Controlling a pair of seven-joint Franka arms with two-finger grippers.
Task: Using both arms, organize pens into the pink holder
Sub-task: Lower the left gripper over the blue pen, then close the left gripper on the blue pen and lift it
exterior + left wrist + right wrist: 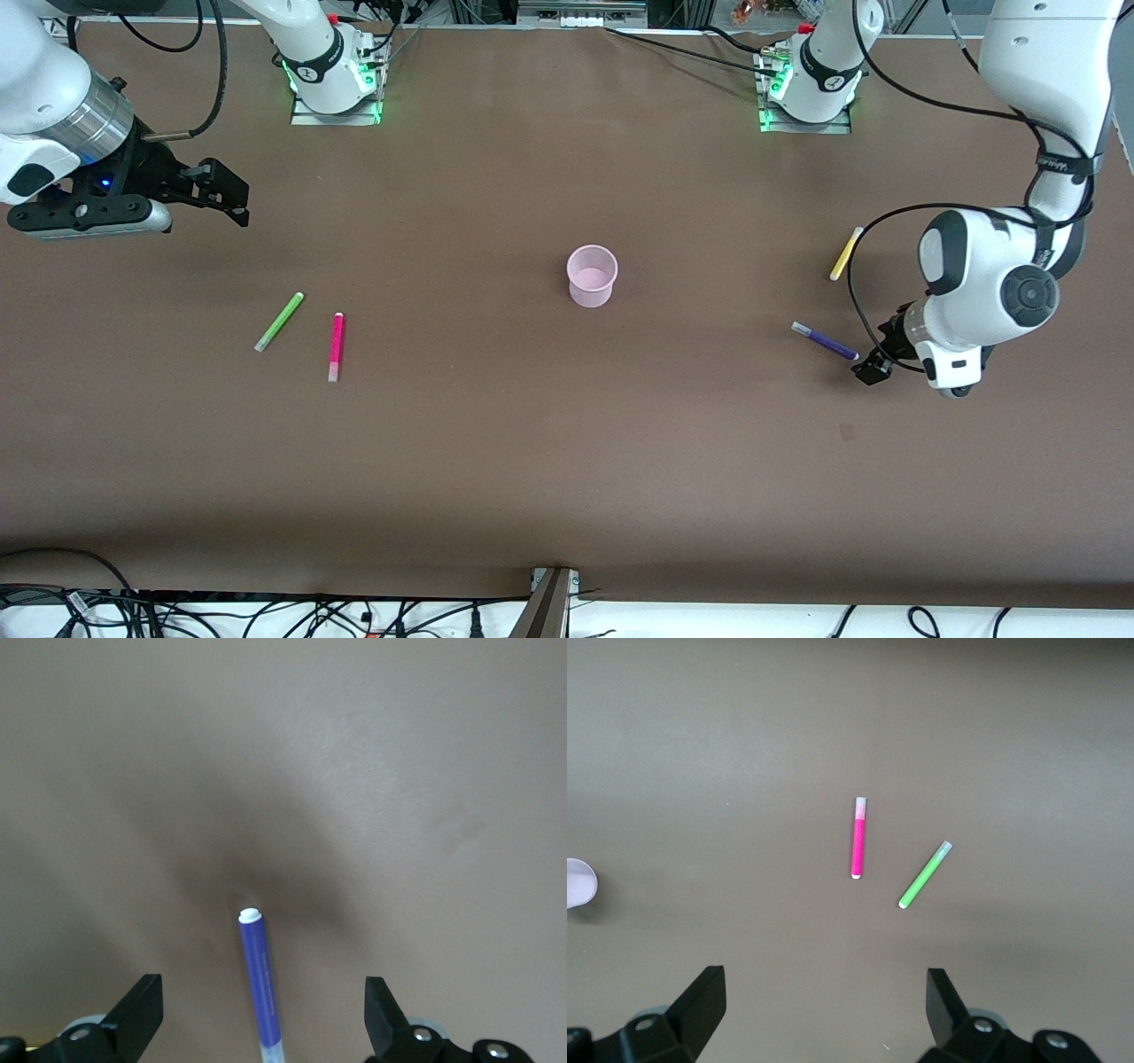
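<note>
My left gripper grabs the purple pen point(824, 340) by the white-plugged end of its body next, to drop it into the pink holder.
The pink holder point(592, 275) stands upright mid-table, and its rim shows at the edge of the right wrist view point(578, 883). A purple pen point(824, 340) and a yellow pen point(846, 253) lie toward the left arm's end. My left gripper point(870, 365) hangs low over the purple pen's end. It is open, with the purple pen point(261, 983) lying between its fingers point(137, 1014), untouched. A green pen point(279, 322) and a magenta pen point(336, 346) lie toward the right arm's end. My right gripper point(232, 197) is open and empty, high above the table. The magenta pen point(858, 840) and green pen point(925, 874) show below it.
The brown table cover point(567, 461) ends at a white edge with loose cables point(266, 611) nearest the front camera. The two arm bases point(332, 80) point(806, 84) stand at the table's other edge. The left arm's black cable point(864, 266) loops close to the yellow pen.
</note>
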